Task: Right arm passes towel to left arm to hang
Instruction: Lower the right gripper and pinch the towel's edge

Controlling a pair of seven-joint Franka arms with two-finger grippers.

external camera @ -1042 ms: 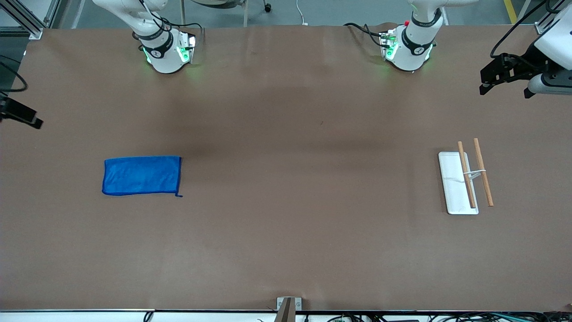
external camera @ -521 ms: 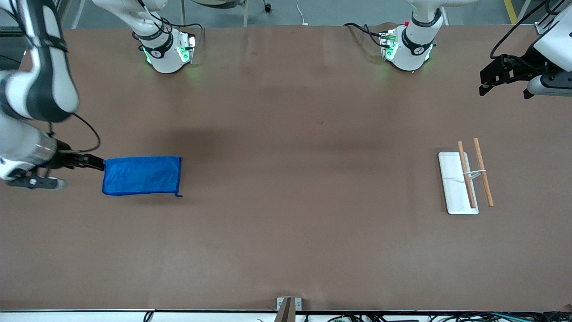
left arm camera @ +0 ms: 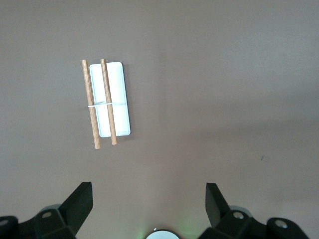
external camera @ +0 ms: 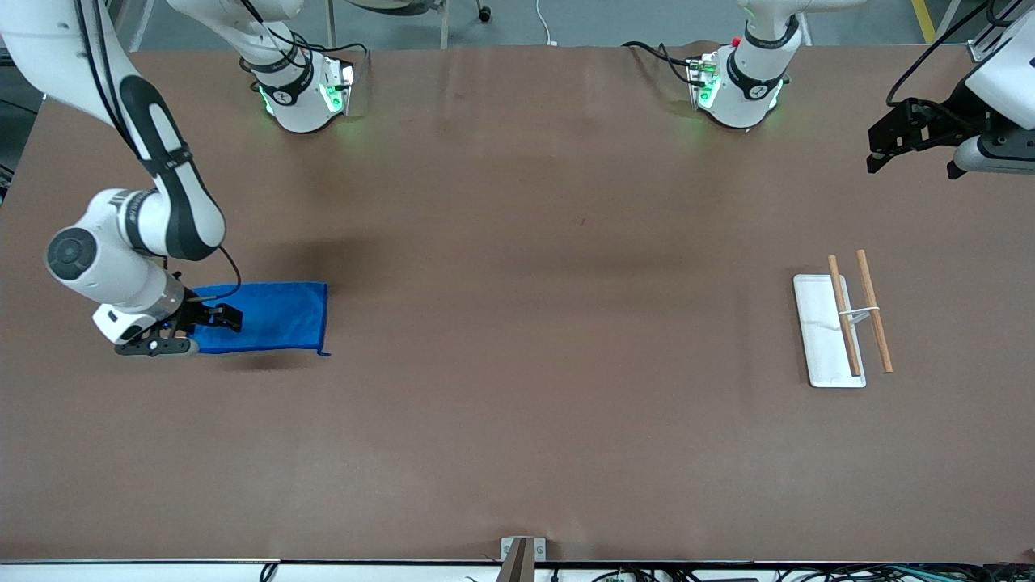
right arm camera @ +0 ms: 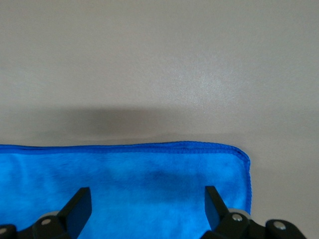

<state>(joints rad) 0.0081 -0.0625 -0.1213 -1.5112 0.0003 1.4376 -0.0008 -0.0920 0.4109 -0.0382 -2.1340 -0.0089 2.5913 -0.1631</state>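
I need to grip the blue towel by its hemmed end (right arm camera: 149, 191) with my right gripper next. Then I can pass the towel (right arm camera: 124, 184) to my left gripper for hanging.
The blue towel (external camera: 275, 317) lies flat on the brown table toward the right arm's end. My right gripper (external camera: 220, 317) is open and low over the towel's end nearest the right arm's end of the table. In the right wrist view the towel (right arm camera: 124, 184) spreads under the gripper (right arm camera: 148, 204), with its hemmed edge showing beyond the spread fingers and one corner beyond the right-hand finger. My left gripper (external camera: 879, 149) is open and empty, and waits high over the left arm's end of the table. It also shows in the left wrist view (left arm camera: 148, 201).
A white rack tray (external camera: 818, 339) with two wooden rods (external camera: 876, 319) above it stands toward the left arm's end; it also shows in the left wrist view (left arm camera: 119, 99). The two arm bases stand along the table's edge farthest from the front camera.
The right arm has swung in from the table's end and brought its open gripper over the towel's end. The towel and the left arm have not moved.
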